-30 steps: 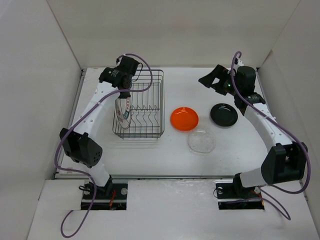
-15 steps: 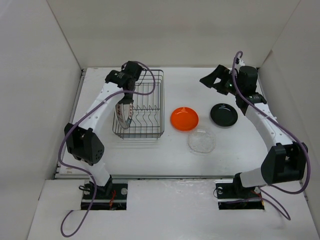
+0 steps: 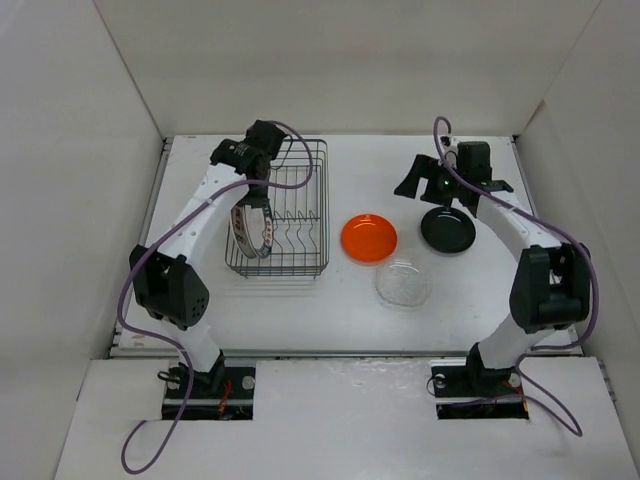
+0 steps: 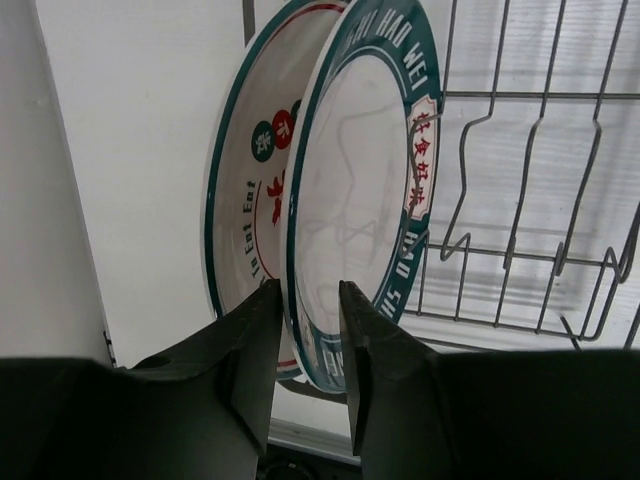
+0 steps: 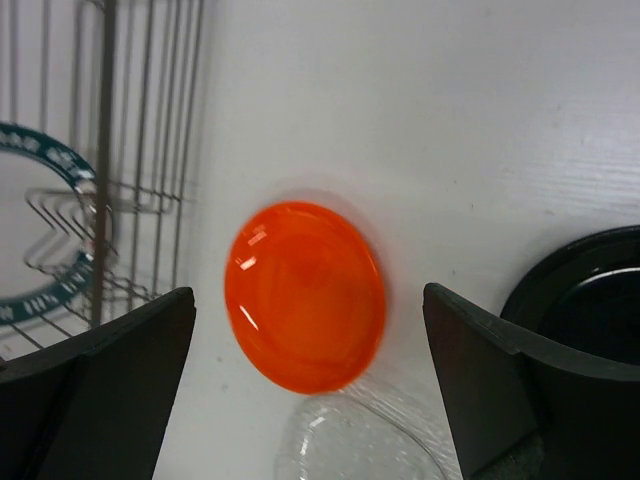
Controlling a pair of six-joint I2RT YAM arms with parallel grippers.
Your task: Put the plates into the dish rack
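My right gripper grabs the orange plate [image 3: 369,237] by its rim beside the black plate next, and the orange plate's rack-side rim stays free to hand over.
The dish rack [image 3: 326,210] stands at the back left. Two plates stand on edge in its left slots: one with red motifs [image 4: 250,180] and one with a dark green rim [image 4: 360,200]. My left gripper [image 3: 258,200] reaches down over them. Its jaws [image 4: 308,300] are slightly open and straddle the green-rimmed plate's edge without pinching it. The orange plate [image 3: 369,237], black plate [image 3: 447,230] and clear glass plate [image 3: 404,283] lie flat on the table. My right gripper [image 3: 425,178] hovers wide open by the black plate, facing the orange plate [image 5: 305,295], and holds nothing.
The rack's right-hand slots [image 4: 520,250] hold nothing. White walls close in the table on the left, back and right. The clear glass plate [image 5: 350,440] lies just in front of the orange one, and the black plate [image 5: 590,300] lies to its right.
My left jaws have parted from the green-rimmed plate, which now stands in the rack beside the red-motif plate. My right arm has swung left and lower, over the black plate.
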